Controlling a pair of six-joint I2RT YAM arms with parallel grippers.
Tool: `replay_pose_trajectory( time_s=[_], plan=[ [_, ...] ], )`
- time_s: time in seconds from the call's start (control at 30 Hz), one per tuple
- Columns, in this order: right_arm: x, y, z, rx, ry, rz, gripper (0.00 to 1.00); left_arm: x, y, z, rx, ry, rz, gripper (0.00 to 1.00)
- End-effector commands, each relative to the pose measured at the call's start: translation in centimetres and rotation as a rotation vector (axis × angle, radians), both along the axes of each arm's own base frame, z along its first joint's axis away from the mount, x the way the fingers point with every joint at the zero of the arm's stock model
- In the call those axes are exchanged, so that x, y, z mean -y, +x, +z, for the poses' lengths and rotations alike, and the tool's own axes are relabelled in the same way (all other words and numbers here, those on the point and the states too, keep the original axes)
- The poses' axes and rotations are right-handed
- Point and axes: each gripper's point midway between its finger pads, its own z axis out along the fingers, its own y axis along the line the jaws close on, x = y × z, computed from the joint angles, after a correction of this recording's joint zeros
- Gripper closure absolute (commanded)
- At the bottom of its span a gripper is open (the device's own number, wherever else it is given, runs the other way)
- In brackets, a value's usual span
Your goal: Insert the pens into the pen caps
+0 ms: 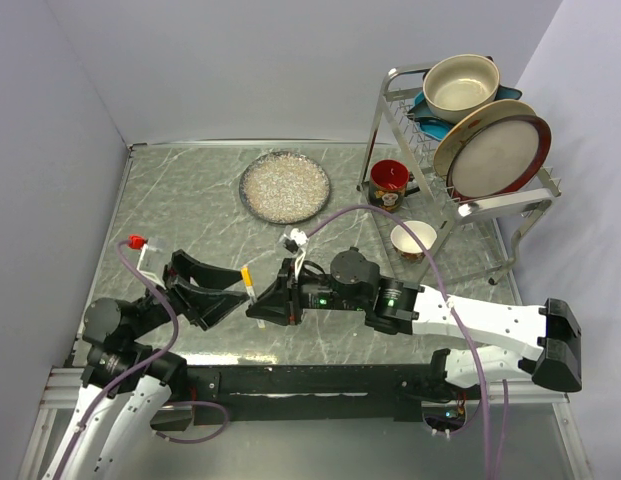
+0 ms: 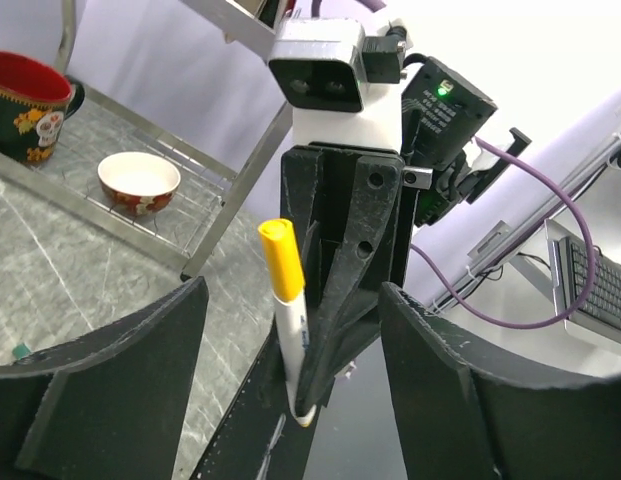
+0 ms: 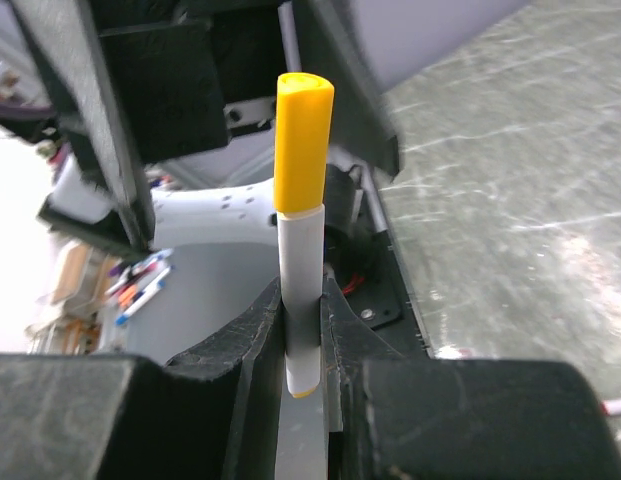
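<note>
My left gripper grabs the yellow cap point(image 1: 247, 276) point(image 2: 282, 260) next, while my right gripper still holds the body of the pen, to take over the already capped pen and lay it on the table.
My right gripper point(image 1: 258, 300) is shut on a white pen point(image 1: 249, 284) and holds it upright above the table's near middle. A yellow cap point(image 3: 302, 140) sits on the pen's top end, and the jaws pinch the lower barrel point(image 3: 300, 280). My left gripper point(image 1: 228, 296) is open and empty, with its fingertips close to the left of the pen. In the left wrist view the pen point(image 2: 291, 335) stands between its two spread fingers point(image 2: 120, 380). A red and white cable fitting sits point(image 1: 137, 241) on my left arm at the far left. A tiny dark green cap point(image 2: 20, 351) lies on the table.
A speckled plate point(image 1: 284, 186) lies at the back middle. A metal dish rack point(image 1: 390, 120) with plates and a bowl stands at the back right. A red mug point(image 1: 388, 183) and a small bowl point(image 1: 414, 238) sit on its lower shelf.
</note>
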Motion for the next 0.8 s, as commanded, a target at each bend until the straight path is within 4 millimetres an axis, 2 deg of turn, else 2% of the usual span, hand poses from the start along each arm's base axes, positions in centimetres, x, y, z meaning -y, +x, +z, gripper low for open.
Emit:
replay_pose_trajectory(
  time_s=[0.0, 0.17, 0.37, 0.63, 0.77],
  plan=[
    [0.6, -1.7, 3.2, 0.017, 0.110, 0.086, 1.00, -0.1, -1.0, 2.3, 0.094, 0.003, -0.014, 0.26],
    [0.6, -2.4, 3.0, 0.005, 0.101, 0.119, 1.00, 0.1, -1.1, 3.5, 0.121, -0.021, -0.040, 0.27],
    [0.4, -2.5, 3.1, -0.003, 0.095, 0.119, 1.00, 0.4, -0.4, 3.2, 0.071, -0.042, -0.048, 0.31],
    [0.0, -2.2, 2.5, -0.024, 0.079, 0.105, 1.00, 0.4, -0.7, 3.5, 0.069, -0.050, -0.062, 0.34],
    [-0.2, -2.3, 2.5, -0.028, 0.081, 0.110, 1.00, 0.6, -0.3, 2.9, 0.045, -0.040, -0.062, 0.37]
  ],
)
